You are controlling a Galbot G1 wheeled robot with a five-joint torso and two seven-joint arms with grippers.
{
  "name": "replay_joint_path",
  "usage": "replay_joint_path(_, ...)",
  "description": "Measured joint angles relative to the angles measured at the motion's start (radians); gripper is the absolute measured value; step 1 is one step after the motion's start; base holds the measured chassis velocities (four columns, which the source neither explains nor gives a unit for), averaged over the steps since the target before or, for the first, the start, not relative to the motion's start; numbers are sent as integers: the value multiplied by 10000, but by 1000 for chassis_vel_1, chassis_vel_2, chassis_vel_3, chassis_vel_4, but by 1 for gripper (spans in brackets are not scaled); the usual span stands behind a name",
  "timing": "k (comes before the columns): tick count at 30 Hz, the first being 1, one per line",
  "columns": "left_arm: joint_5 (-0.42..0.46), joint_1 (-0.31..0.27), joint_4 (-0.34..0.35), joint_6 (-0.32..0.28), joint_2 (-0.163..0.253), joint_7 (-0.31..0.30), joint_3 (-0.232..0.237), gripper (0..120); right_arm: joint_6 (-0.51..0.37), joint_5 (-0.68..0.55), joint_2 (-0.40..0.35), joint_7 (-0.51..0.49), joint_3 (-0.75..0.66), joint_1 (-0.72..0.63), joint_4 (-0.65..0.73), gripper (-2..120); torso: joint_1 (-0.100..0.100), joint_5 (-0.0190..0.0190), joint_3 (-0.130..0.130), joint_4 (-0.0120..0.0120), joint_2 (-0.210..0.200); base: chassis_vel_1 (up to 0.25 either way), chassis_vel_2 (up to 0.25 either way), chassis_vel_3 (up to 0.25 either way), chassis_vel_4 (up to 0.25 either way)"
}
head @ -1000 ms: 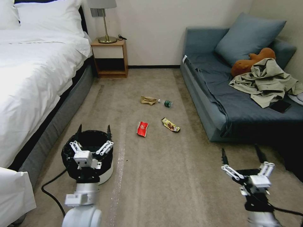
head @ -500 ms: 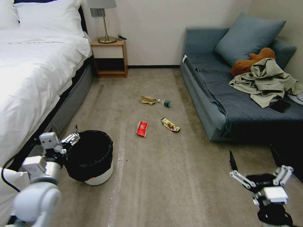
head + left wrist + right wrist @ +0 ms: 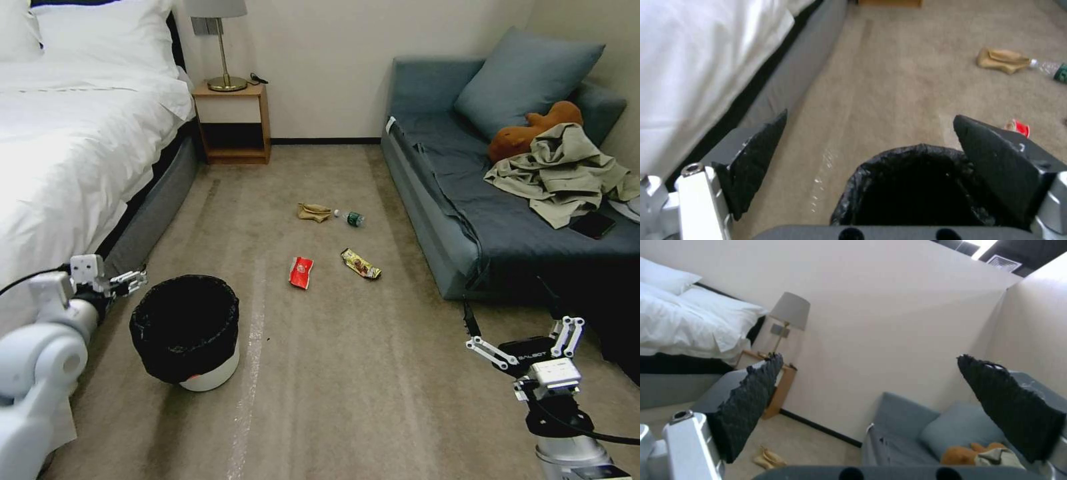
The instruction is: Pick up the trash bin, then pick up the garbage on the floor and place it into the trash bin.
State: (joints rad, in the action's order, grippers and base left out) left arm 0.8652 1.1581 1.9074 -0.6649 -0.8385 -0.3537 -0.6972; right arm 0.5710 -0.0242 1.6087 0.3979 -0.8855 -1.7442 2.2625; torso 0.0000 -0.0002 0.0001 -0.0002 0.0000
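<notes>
Next, my left gripper grips the bin by its bag-lined rim [image 3: 136, 315] beside the bed, since the trash bin's round body [image 3: 191, 351] is wider than my open fingers.
The trash bin [image 3: 185, 330], white with a black bag liner, stands upright on the floor [image 3: 347, 373] near the bed. My left gripper [image 3: 127, 280] hangs open just left of its rim, between bin and bed. In the left wrist view the open gripper [image 3: 870, 116] looks past the bin [image 3: 916, 186]. Ahead on the carpet lies the garbage: a red wrapper [image 3: 301, 272], a gold-brown wrapper [image 3: 361, 264], a clear bottle [image 3: 350, 217] and a tan paper bag [image 3: 313, 212]. My right gripper [image 3: 510, 313] is open and empty near the sofa's front corner.
A white bed [image 3: 60, 153] runs along the left and a blue-grey sofa [image 3: 460, 220] along the right, bearing a pillow, brown plush toy [image 3: 527, 133], beige-green garment [image 3: 567, 173] and black phone. A nightstand [image 3: 233, 123] with a lamp stands at the far wall.
My left arm has swung left, from directly over the bin to beside its rim by the bed. The right gripper rose a little and shifted slightly sideways. The bin stays put.
</notes>
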Motion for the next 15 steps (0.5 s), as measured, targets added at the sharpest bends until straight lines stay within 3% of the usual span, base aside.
replay_joint_path(3,347,-575,-700,-463,213,-225,465,100,-4,30,-2,-14,30,23,-22,100,0,1,0,1,0,0,0,0,0)
replay_joint_path(6,841,-691,-1007,-716,423,-471,679,100,-41,31,-3,-31,29,69,-47,100,0,0,0,2,0,0,0,0,0)
replay_joint_path(15,1919,-1378,-2109,-800,906,-1006,1473,100,-112,75,-5,-63,92,310,-222,100,0,3,0,3,0,0,0,0,0)
